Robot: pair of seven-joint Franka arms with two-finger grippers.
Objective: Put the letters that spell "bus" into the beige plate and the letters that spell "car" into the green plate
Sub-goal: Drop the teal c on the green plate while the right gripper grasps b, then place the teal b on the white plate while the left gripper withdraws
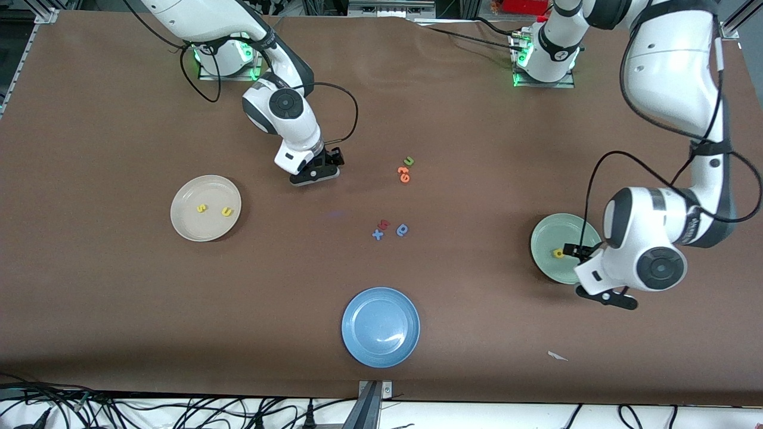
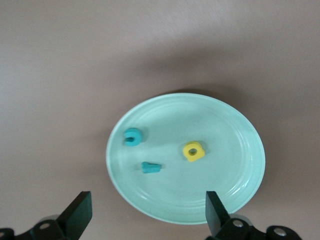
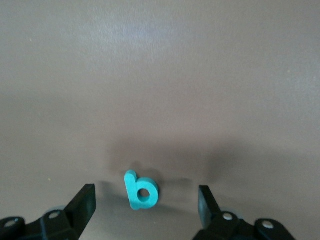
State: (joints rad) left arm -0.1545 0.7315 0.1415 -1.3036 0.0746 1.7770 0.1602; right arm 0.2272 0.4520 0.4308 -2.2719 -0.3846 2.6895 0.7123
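Observation:
In the right wrist view the teal "b" lies between my right gripper's low fingers, so it is time to close now and catch it.
The green plate [image 1: 549, 233] lies toward the left arm's end of the table. It holds a yellow "a" [image 2: 193, 151], a teal "c" [image 2: 133, 136] and a teal "r" [image 2: 150, 167]. My left gripper [image 2: 147, 215] hangs open over the green plate's [image 2: 240, 135] rim with nothing between its fingers. In the front view only the "a" [image 1: 558, 253] shows beside the left gripper [image 1: 581, 250]. The beige plate [image 1: 197, 190] holds a yellow "s" [image 1: 202, 208] and a yellow "u" [image 1: 226, 211]. My right gripper [image 3: 145, 204] is open low over the table, with the teal "b" [image 3: 141, 191] lying between its fingers. In the front view the right gripper [image 1: 325, 165] hides the "b".
A green "u" [image 1: 409, 161] and orange letters [image 1: 404, 174] lie mid-table. Nearer the camera are a blue "x" [image 1: 377, 234], a red letter [image 1: 384, 224] and a darker blue round letter [image 1: 402, 230]. A blue plate [image 1: 380, 326] sits near the front edge, a white scrap [image 1: 557, 356] beside it.

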